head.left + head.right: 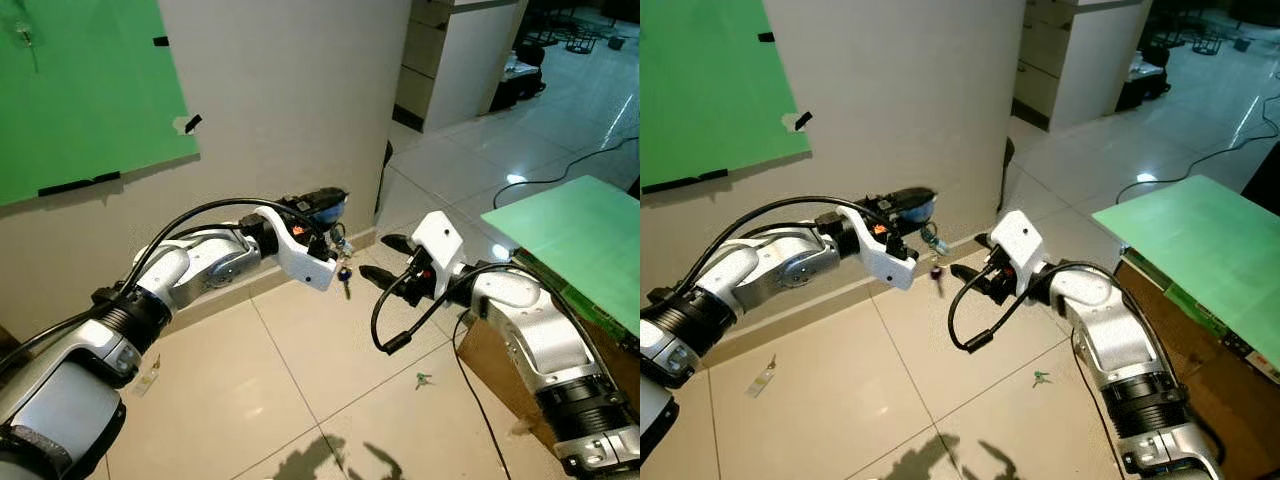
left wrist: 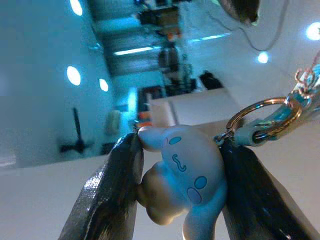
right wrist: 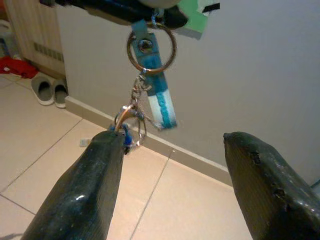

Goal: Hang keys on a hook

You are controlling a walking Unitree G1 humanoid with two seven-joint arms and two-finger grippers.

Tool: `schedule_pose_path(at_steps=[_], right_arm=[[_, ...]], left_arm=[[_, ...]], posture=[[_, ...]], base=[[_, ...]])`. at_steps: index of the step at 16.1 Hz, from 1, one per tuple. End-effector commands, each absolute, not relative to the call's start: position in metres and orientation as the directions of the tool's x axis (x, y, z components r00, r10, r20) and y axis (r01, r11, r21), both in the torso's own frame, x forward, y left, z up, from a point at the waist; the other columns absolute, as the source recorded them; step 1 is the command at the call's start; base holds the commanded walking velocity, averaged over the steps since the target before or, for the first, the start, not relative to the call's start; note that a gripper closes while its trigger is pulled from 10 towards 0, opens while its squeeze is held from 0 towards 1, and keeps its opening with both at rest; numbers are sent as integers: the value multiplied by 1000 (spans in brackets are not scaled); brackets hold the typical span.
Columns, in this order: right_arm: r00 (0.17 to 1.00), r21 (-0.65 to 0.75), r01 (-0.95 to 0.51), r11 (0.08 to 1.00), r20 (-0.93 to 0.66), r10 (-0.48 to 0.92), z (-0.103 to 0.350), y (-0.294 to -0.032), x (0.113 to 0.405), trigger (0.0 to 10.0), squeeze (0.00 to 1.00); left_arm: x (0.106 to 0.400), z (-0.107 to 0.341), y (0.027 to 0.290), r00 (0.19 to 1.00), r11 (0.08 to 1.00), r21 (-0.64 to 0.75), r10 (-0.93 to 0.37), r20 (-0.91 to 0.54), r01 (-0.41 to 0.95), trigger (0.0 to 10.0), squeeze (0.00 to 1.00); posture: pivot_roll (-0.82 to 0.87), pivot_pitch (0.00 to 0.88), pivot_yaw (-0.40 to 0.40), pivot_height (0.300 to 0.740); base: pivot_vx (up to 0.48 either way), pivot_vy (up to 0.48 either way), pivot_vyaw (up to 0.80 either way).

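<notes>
The bunch of keys should go to a hook, so my right gripper should next grab it by its small gold key ring [image 3: 126, 114] and carry it there.
My left gripper [image 1: 335, 200] is shut on a white rubber charm [image 2: 180, 172], squeezed between its two black fingers [image 2: 112, 195]. From the charm hangs a metal ring [image 3: 150, 47] with a blue strap [image 3: 161, 102] and a small bunch of keys [image 1: 344, 270], dangling in front of the wall above the floor. My right gripper [image 1: 385, 258] is open, just right of the keys and level with them, fingers [image 3: 95, 185] pointing at them without touching. High on the green sheet [image 1: 80, 90] a small pale fitting [image 1: 22, 35] sticks out from the wall.
A green-topped cardboard box [image 1: 580, 240] stands close at the right beside my right arm. A small set of green keys [image 1: 423, 379] and a key with a pale tag [image 1: 148, 378] lie on the tiled floor. White cabinets [image 1: 460, 60] and a black cable [image 1: 570, 160] lie beyond the wall corner.
</notes>
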State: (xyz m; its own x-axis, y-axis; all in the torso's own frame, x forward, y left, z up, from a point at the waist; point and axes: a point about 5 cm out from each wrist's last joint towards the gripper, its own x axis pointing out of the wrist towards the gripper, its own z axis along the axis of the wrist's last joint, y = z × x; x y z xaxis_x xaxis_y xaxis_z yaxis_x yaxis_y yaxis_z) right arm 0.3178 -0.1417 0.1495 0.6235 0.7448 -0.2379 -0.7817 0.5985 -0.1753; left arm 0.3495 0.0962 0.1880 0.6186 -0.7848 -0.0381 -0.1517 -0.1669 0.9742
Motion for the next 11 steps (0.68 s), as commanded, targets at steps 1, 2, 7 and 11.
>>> schedule_pose_path(at_steps=[1, 2, 7, 11], right_arm=[[625, -187, -781, 596, -201, 755, 164, -144, 321, 10000, 0], [626, -184, -779, 599, -196, 755, 166, -145, 323, 10000, 0], [607, -178, -793, 582, -167, 777, 172, -137, 324, 10000, 0], [580, -129, -814, 566, -115, 807, 184, -134, 324, 10000, 0]], left_arm=[[349, 192, 94, 590, -181, 959, -807, -17, -219, 10000, 0], [348, 193, 92, 550, -175, 935, -835, 25, -309, 10000, 0], [346, 199, 95, 384, -141, 811, -917, 110, -568, 10000, 0], [346, 198, 99, 330, -94, 780, -932, 149, -618, 10000, 0]], posture=[[62, 0, 24, 740], [65, 0, 22, 740], [70, 0, 19, 740], [69, 0, 17, 740]], base=[[0, 0, 0], [0, 0, 0], [0, 0, 0], [0, 0, 0]])
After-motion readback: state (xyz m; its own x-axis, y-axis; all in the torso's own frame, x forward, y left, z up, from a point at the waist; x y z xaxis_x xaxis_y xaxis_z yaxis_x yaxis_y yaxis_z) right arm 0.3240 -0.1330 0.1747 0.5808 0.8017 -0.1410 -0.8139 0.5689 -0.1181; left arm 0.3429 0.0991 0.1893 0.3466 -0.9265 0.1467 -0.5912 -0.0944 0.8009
